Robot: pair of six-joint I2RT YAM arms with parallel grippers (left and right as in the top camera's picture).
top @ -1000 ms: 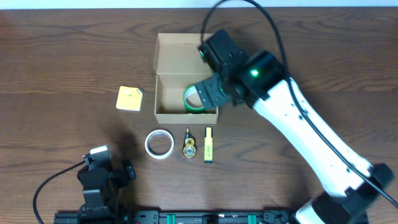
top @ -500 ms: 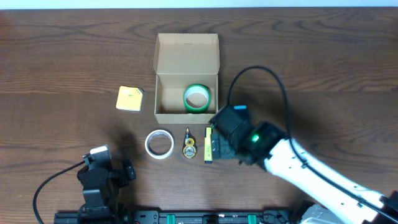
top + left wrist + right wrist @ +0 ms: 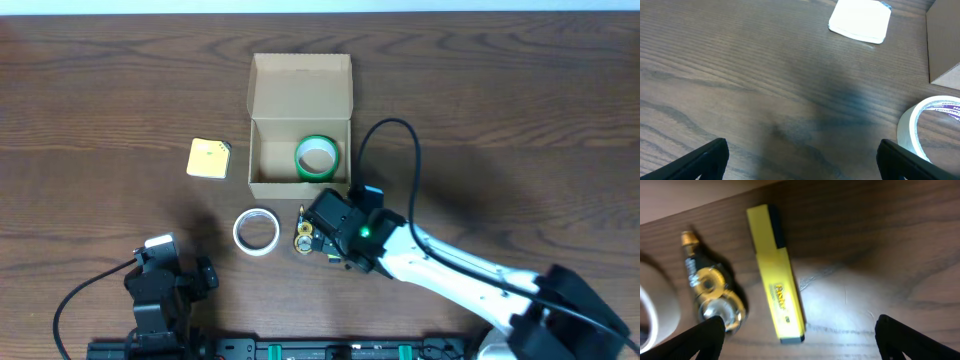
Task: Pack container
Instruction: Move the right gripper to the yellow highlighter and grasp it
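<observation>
My right gripper's fingers are above the yellow highlighter and would miss it now, so they must lower first, then close on it.
The tan cardboard container (image 3: pixel 300 122) stands open, flap lid back, with a green tape roll (image 3: pixel 316 157) inside. In front of it lie a white tape roll (image 3: pixel 256 231), a black-and-gold correction tape dispenser (image 3: pixel 303 236) and a yellow highlighter, the last mostly hidden under my right arm in the overhead view. My right gripper (image 3: pixel 330 230) is open and hovers low over the highlighter (image 3: pixel 776 293) and the correction tape dispenser (image 3: pixel 710 292). My left gripper (image 3: pixel 800 160) is open and empty above bare table, with the white tape roll (image 3: pixel 932 127) at its right.
A small pale-yellow square pad (image 3: pixel 208 158) lies left of the container; it also shows in the left wrist view (image 3: pixel 860 20). The container's corner (image 3: pixel 942 42) is at that view's right edge. The left arm's base (image 3: pixel 160 290) sits at the front left.
My right arm has left the container, leaving the green tape roll inside, and moved toward the front, then left, over the highlighter and correction tape dispenser. The left arm has not moved.
</observation>
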